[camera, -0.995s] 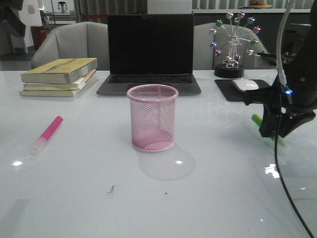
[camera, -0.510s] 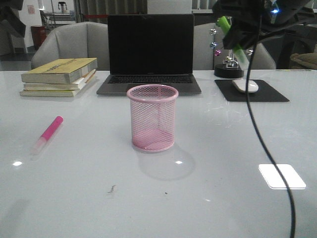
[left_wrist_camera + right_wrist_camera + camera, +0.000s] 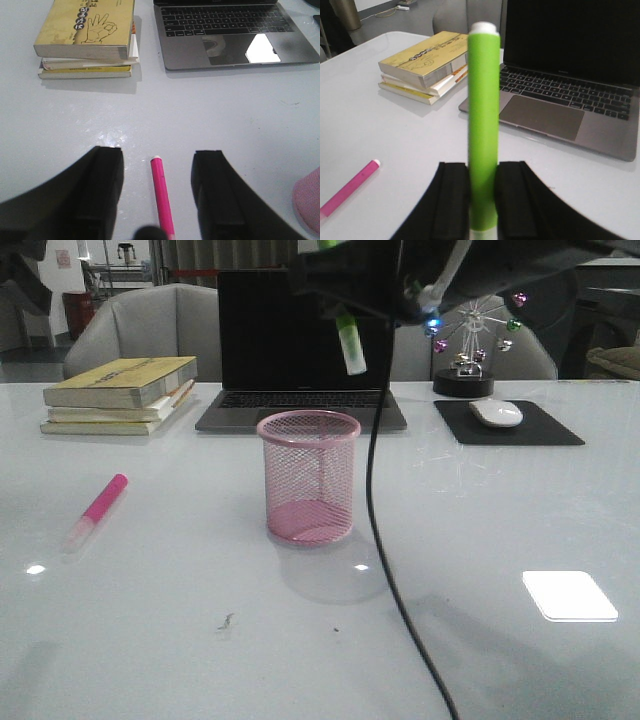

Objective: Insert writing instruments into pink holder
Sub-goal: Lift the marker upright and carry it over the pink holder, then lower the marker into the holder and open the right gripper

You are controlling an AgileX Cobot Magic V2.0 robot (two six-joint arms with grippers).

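The green marker's whitish cap (image 3: 353, 359) is high above the pink holder's rim (image 3: 308, 416), so my right gripper should keep holding the marker and lower it about 7 cm first, then let go.
The pink holder (image 3: 308, 475) stands upright in the middle of the table, and its edge (image 3: 307, 205) also shows in the left wrist view. High over its rim my right gripper (image 3: 335, 285) (image 3: 483, 167) is shut on the green marker (image 3: 350, 340) (image 3: 484, 100), whose whitish cap hangs downward. The pink marker (image 3: 97, 510) (image 3: 162, 195) (image 3: 350, 187) lies flat on the table to the left. My left gripper (image 3: 157, 151) hovers open over it, one finger on each side, touching nothing. The front view shows part of the left gripper at its top left edge.
A stack of books (image 3: 120, 392) (image 3: 87, 37) sits at the back left, with an open laptop (image 3: 303, 350) (image 3: 225, 35) behind the holder. A mouse (image 3: 496, 412) on a dark pad (image 3: 540, 428) and a ball ornament (image 3: 470, 340) are at the back right. A black cable (image 3: 375, 500) hangs in front.
My right gripper lifted the green marker from the table at the right, then carried it up and left until it hung above the holder. The pink marker and holder stayed put.
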